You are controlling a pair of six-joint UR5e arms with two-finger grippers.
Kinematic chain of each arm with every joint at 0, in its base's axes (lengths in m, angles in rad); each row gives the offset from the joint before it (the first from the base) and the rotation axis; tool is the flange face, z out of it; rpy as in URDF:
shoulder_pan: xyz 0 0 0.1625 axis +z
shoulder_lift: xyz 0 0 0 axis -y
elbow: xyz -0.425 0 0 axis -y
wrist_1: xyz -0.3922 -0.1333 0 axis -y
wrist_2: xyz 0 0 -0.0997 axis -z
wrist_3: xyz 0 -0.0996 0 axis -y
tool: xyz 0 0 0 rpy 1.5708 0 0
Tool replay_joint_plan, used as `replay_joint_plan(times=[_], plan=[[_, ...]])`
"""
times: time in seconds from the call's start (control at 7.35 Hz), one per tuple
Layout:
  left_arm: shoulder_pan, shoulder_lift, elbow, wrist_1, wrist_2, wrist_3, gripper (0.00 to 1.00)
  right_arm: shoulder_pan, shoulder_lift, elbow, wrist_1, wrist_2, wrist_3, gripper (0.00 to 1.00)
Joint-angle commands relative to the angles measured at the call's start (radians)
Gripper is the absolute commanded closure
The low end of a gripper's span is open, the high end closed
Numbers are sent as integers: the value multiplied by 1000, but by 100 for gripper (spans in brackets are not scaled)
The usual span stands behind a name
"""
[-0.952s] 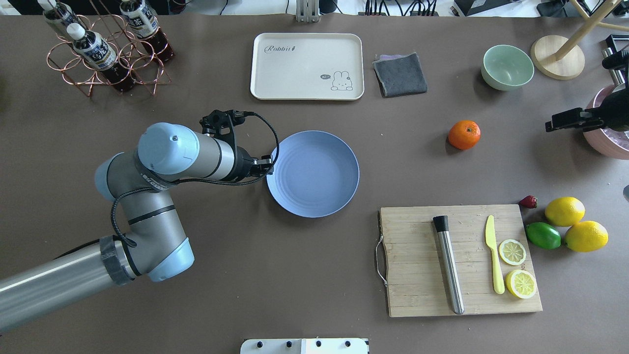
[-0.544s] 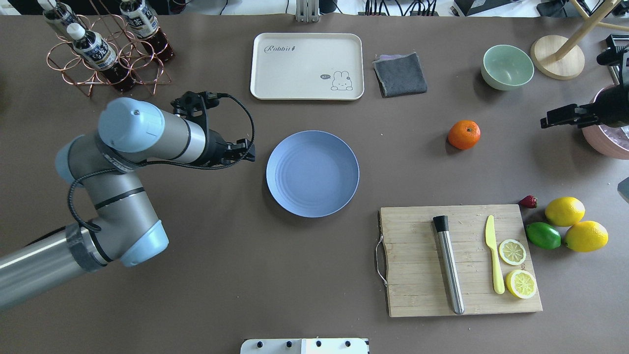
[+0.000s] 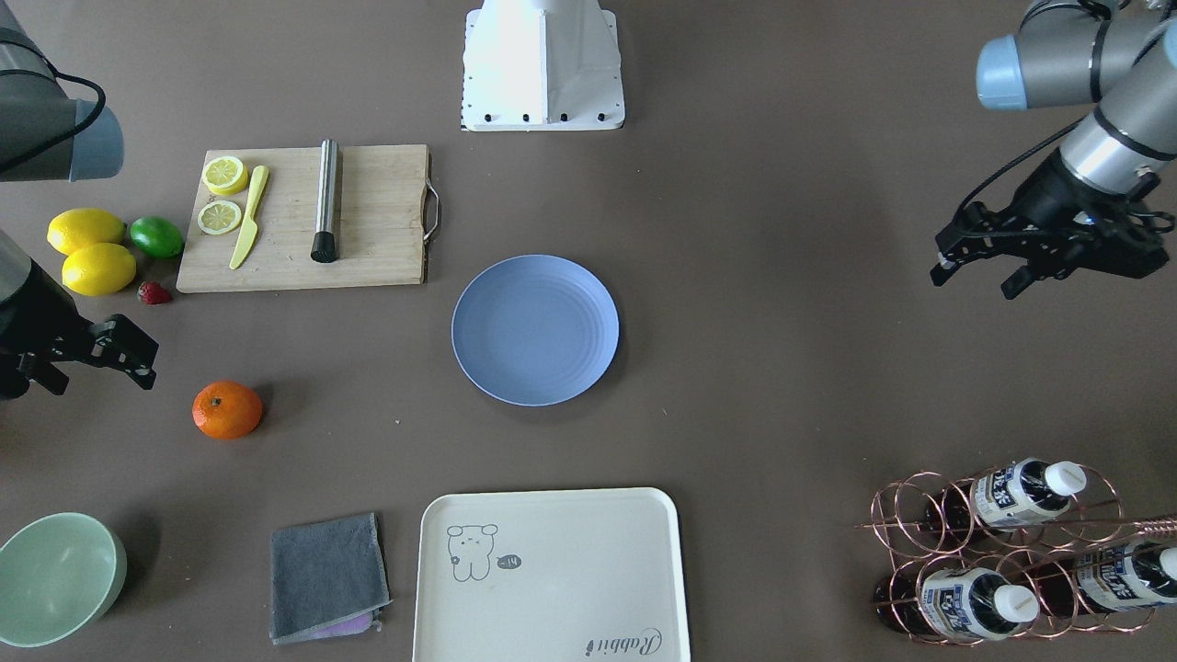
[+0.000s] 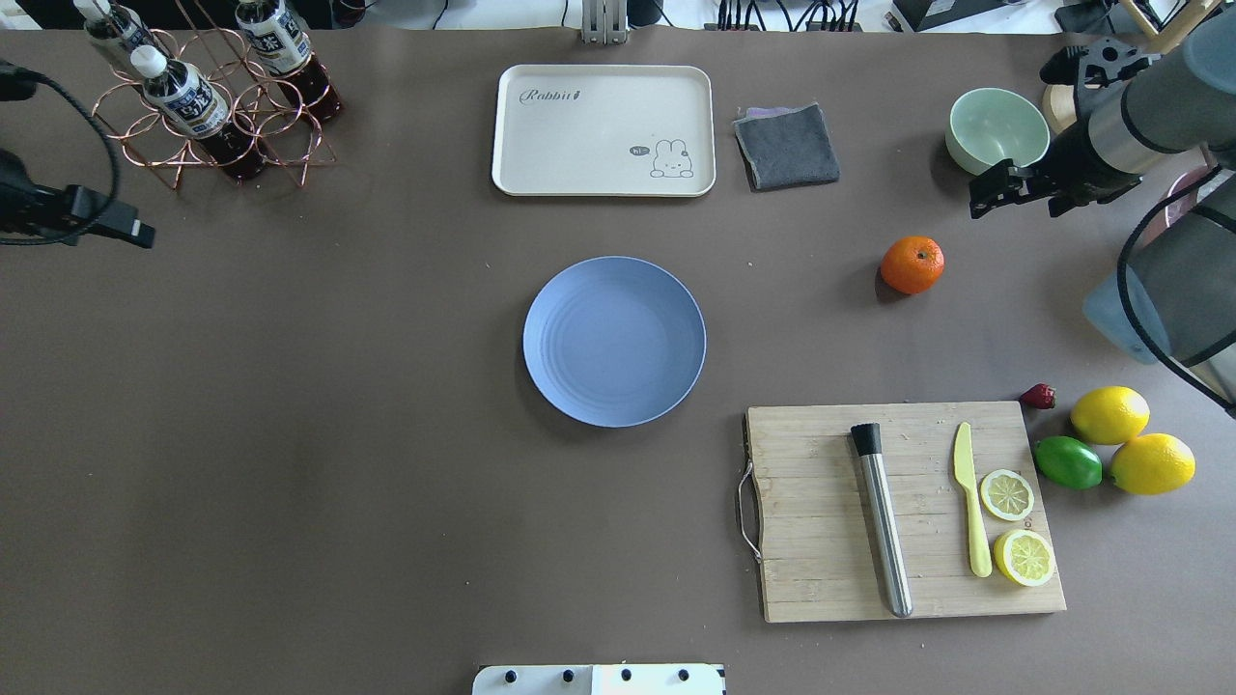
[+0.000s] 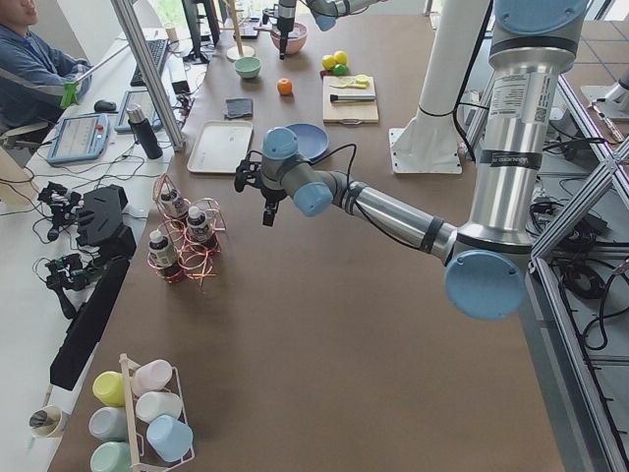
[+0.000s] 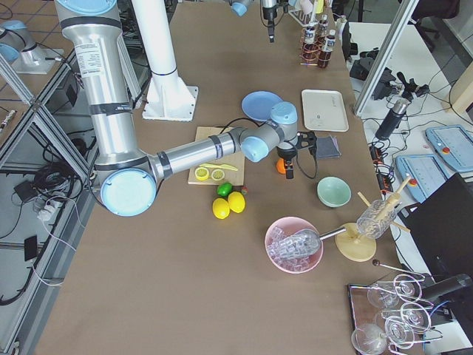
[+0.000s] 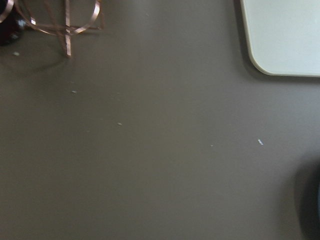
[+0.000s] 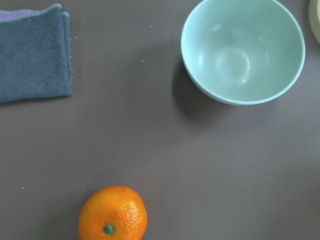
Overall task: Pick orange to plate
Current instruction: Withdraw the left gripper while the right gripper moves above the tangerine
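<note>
My right gripper should next grab the orange around its plump round body (image 3: 227, 409). It can then put the orange on the blue plate (image 3: 535, 329).
The orange (image 4: 912, 264) (image 3: 227, 409) (image 8: 113, 214) lies on bare table right of the blue plate (image 4: 614, 341) (image 3: 535, 329), roughly two plate-widths from its centre. The plate holds nothing. My right gripper (image 3: 147, 363) (image 4: 995, 193) hovers open just beyond and to the right of the orange, near the green bowl, holding nothing. Its wrist view looks down on the orange at the lower left. My left gripper (image 3: 972, 283) (image 4: 135, 235) is open and empty at the far left edge, beside the bottle rack, well away from the plate.
A green bowl (image 4: 997, 130) and grey cloth (image 4: 787, 145) lie behind the orange. A cutting board (image 4: 821, 512) carries a knife, a metal rod and lemon slices. Lemons (image 4: 1110, 415), a lime (image 4: 1067, 462), a cream tray (image 4: 603, 130) and the bottle rack (image 4: 208, 106) stand around.
My left arm pulled back from the plate's left rim to the table's far left edge. My right gripper came in from the right edge toward the bowl and orange. Orange and plate stayed put.
</note>
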Motion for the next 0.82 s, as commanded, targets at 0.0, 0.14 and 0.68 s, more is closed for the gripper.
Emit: replay_joint_plan(times=[0.0,0.14,0.68], plan=[[-253,38,6,268,-104,450,2,-37,138,-134,-42,-4,-1,0],[-328,36,6,411,-91,632,2,-54,175,-183,-37,-4,1,0],[-354,35,-45,633,-103,658,2,-130,160,-233,-32,-4,-2,0]])
